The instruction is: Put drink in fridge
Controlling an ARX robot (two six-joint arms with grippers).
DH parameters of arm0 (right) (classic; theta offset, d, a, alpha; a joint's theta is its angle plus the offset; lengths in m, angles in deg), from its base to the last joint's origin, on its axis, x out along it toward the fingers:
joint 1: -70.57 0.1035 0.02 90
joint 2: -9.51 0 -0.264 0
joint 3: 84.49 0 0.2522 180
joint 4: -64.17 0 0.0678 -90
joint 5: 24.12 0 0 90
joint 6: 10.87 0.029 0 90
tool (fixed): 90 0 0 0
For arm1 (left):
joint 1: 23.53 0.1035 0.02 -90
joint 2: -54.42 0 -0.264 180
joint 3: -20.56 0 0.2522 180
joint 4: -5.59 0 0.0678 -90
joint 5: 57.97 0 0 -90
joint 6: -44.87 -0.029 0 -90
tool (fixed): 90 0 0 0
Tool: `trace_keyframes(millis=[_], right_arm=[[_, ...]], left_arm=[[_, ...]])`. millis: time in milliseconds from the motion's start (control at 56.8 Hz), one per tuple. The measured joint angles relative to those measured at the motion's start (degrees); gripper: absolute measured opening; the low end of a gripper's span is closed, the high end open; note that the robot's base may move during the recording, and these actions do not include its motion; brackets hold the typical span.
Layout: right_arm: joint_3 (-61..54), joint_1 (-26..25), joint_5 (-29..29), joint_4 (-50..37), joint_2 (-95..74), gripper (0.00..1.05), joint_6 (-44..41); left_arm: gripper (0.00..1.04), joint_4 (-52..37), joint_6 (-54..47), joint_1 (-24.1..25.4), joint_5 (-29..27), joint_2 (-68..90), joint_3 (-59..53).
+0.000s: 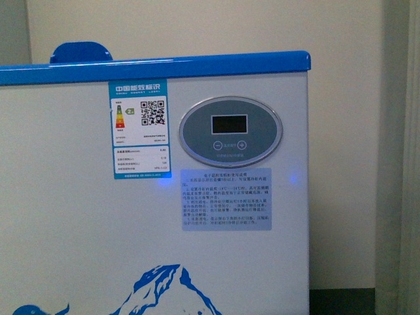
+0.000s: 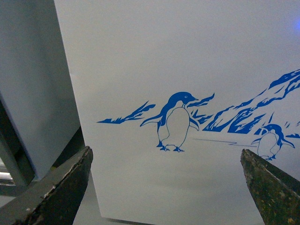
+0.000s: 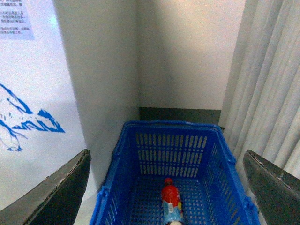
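Observation:
My right gripper is going to grab the drink around its labelled body [image 3: 171, 204] next, to load it into the fridge.
The fridge [image 1: 79, 230] fills the front view: a white chest cooler with a blue top rim and a blue mountain picture low down. Its penguin picture faces the left wrist view [image 2: 187, 70]. My left gripper [image 2: 165, 152] is open and empty, close to that white front. The drink [image 3: 171, 197] lies on its side in the blue crate, its red cap towards the far wall. My right gripper [image 3: 166, 153] is open and empty, above the crate. The fridge's lids and basket are out of view.
The blue crate [image 3: 140, 140] stands on the floor beside the fridge's side wall [image 3: 33, 93], in a corner. A pale curtain [image 3: 272, 84] hangs on its other side. A grey cabinet [image 2: 33, 93] stands next to the fridge. The front carries a control panel [image 1: 230, 131].

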Motion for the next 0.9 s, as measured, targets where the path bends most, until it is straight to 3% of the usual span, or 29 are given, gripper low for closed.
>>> trace_keyframes(millis=[299, 370, 423, 546, 634, 898], right_arm=[[0.1, 0.0, 0.5, 0.1, -0.1, 0.97, 0.2], [4.5, 1.3, 8.3, 10.6, -7.4, 0.97, 5.5], [7.3, -1.1, 8.3, 12.0, -16.7, 0.97, 6.7], [10.8, -7.6, 1.7, 5.9, -32.6, 0.97, 5.9], [15.7, -12.9, -1.9, -4.3, -50.6, 0.97, 3.0], [34.0, -12.0, -4.6, -21.7, -101.1, 0.97, -1.7]], left_arm=[[0.97, 0.0, 0.0, 0.0, 0.0, 0.0, 0.0], [0.97, 0.0, 0.0, 0.0, 0.0, 0.0, 0.0], [0.97, 0.0, 0.0, 0.0, 0.0, 0.0, 0.0], [0.97, 0.0, 0.0, 0.0, 0.0, 0.0, 0.0], [0.97, 0.0, 0.0, 0.0, 0.0, 0.0, 0.0], [0.97, 0.0, 0.0, 0.0, 0.0, 0.0, 0.0]])
